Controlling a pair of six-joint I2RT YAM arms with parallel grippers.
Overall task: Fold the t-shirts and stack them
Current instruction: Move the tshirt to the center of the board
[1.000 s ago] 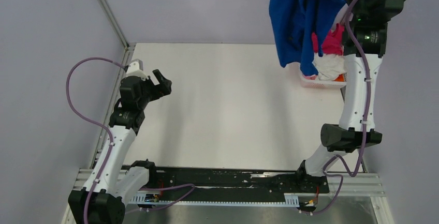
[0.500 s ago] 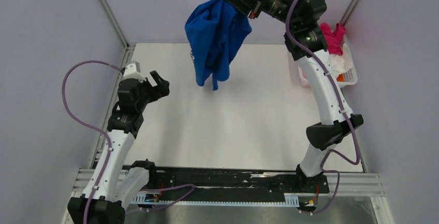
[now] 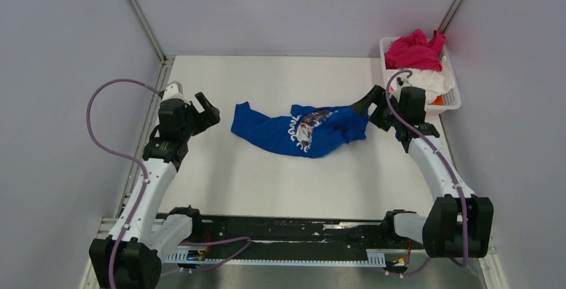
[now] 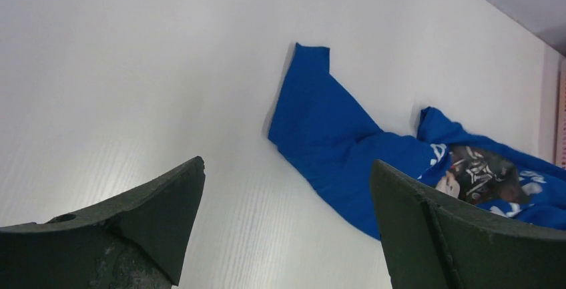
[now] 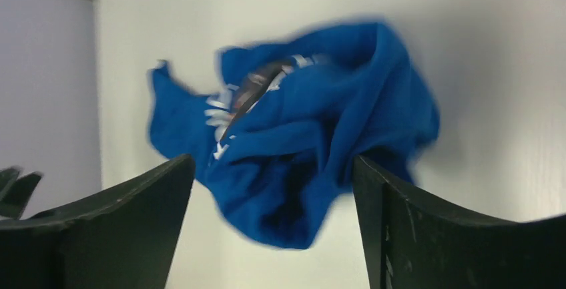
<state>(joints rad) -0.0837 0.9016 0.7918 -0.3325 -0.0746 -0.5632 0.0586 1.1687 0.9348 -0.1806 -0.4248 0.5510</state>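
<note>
My left gripper picks up the blue t-shirt's sleeve end (image 3: 237,129) (image 4: 280,140) by its near edge next, to spread the t-shirt between both grippers for folding.
The blue t-shirt (image 3: 300,129) (image 4: 334,129) (image 5: 314,142) lies crumpled in a long strip across the middle of the white table (image 3: 267,182), its round print facing up. My right gripper (image 3: 368,105) (image 5: 273,159) is open just past the shirt's right end; the cloth bunches between and in front of its fingers without being pinched. Left of the shirt's sleeve end, my left gripper (image 3: 210,112) (image 4: 287,162) hangs open and empty over bare table. The pink t-shirt (image 3: 414,49) and the white t-shirt (image 3: 427,82) are heaped in the basket.
The white lattice basket (image 3: 456,95) stands at the table's back right corner, close behind my right wrist, with something orange (image 3: 437,101) at its near side. Grey walls and metal frame posts border the table at the back and sides.
My right arm swung the blue t-shirt down from high at the back right, laid it on the middle of the table, and its jaws opened and let go. The left arm stayed put.
</note>
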